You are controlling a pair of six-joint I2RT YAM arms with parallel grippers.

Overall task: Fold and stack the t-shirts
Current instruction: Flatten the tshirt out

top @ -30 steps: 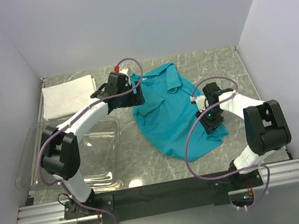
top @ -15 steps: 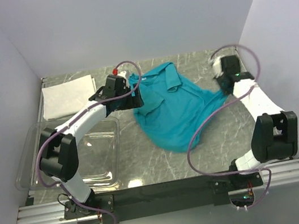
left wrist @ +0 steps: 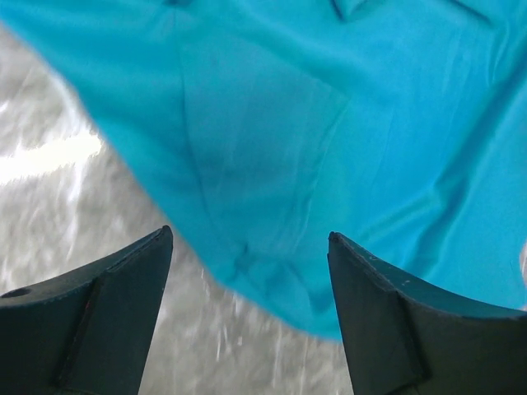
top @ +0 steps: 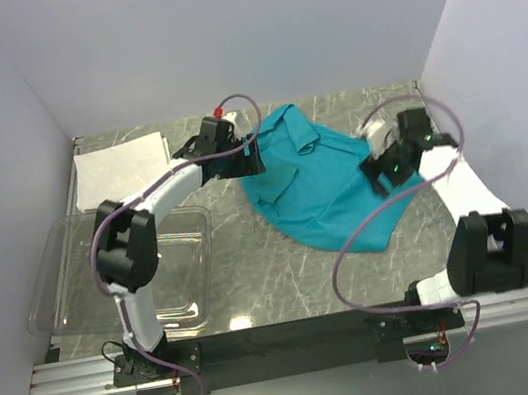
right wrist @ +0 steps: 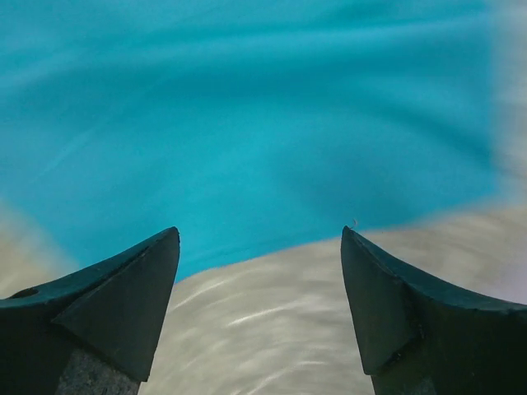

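The teal-blue t-shirt needs to be opened flat for folding. My left gripper will next grab the loose corner of the folded-over flap of the teal-blue t-shirt (top: 315,187).
The teal-blue t-shirt (top: 315,187) lies rumpled on the marble table, right of centre, collar toward the back. The white t-shirt (top: 119,169) is a folded rectangle at the back left. My left gripper (top: 245,158) hovers open over the teal shirt's left edge; in the left wrist view the shirt's hem (left wrist: 272,271) runs between the spread fingers (left wrist: 115,288), nothing pinched. My right gripper (top: 381,172) is open at the shirt's right edge; in the right wrist view the teal cloth (right wrist: 247,107) lies just past the fingertips (right wrist: 387,288), bare table between them.
A clear plastic bin (top: 69,291) sits at the front left, beside the left arm's base. White walls close in the table (top: 289,285) on three sides. The right arm's purple cable (top: 355,253) loops over the shirt's front corner.
The right gripper moved from the shirt's front right corner toward the back and slightly right, pulling the corner along, then opened and let go. The left gripper shifted slightly back and right, staying open.
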